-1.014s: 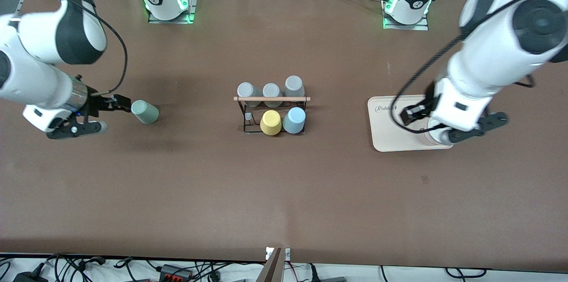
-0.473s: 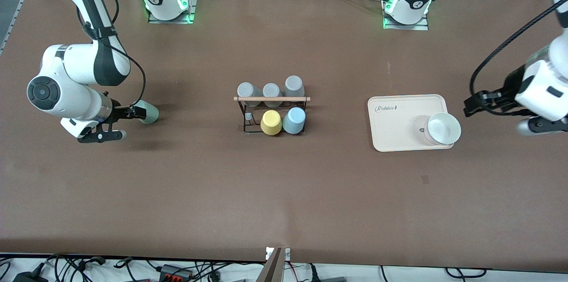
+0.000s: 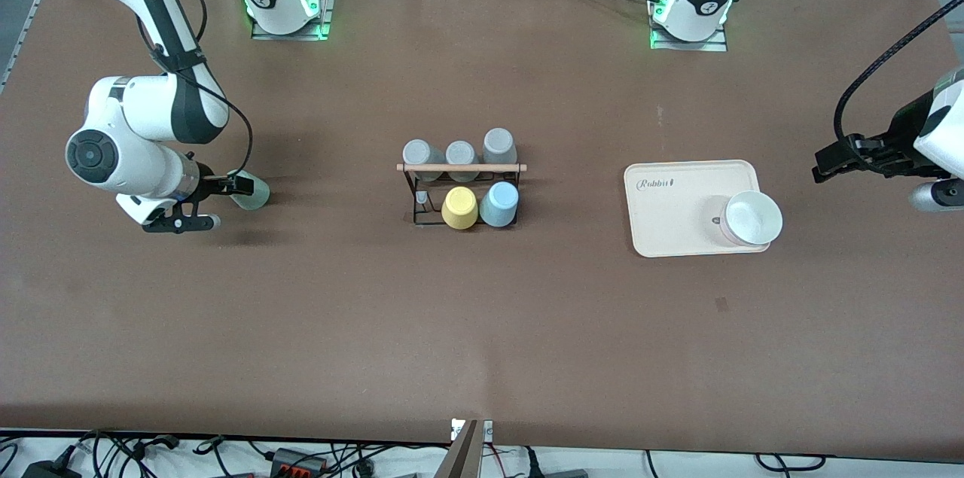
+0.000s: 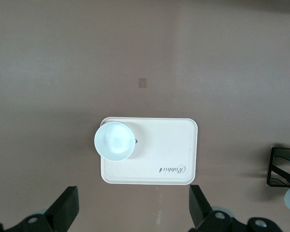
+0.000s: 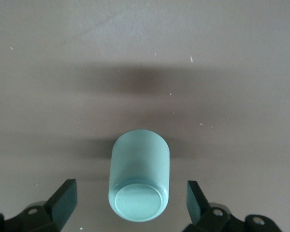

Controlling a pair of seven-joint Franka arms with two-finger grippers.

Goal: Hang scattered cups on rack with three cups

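Note:
The mint green cup [image 3: 256,193] is still beyond the fingers of my right gripper, so closing now would miss, and my right gripper needs to first move down about 4 cm toward the cup.
The pale mint green cup [image 3: 256,193] lies on its side on the table toward the right arm's end. In the right wrist view its base [image 5: 137,204] faces the camera. My right gripper [image 3: 232,184] is open, and its fingers [image 5: 64,197] are still above the cup, not yet on each side of it. The black wire rack [image 3: 422,216] with a wooden dowel [image 3: 461,167] stands mid-table. The light blue cup [image 3: 499,204] sits upside down on it. My left gripper [image 3: 834,162] is open and empty, up in the air past the tray toward the left arm's end.
The rack also holds a yellow cup [image 3: 459,208] and three grey cups [image 3: 461,155]. One peg [image 3: 422,198] beside the yellow cup is bare. A beige tray [image 3: 670,214] with a white bowl [image 3: 751,218] lies toward the left arm's end. Both also show in the left wrist view: the tray [image 4: 164,145], the bowl [image 4: 114,140].
My right gripper has come down toward the mint cup's base end. My left arm has pulled away from over the tray toward its end of the table, uncovering the white bowl.

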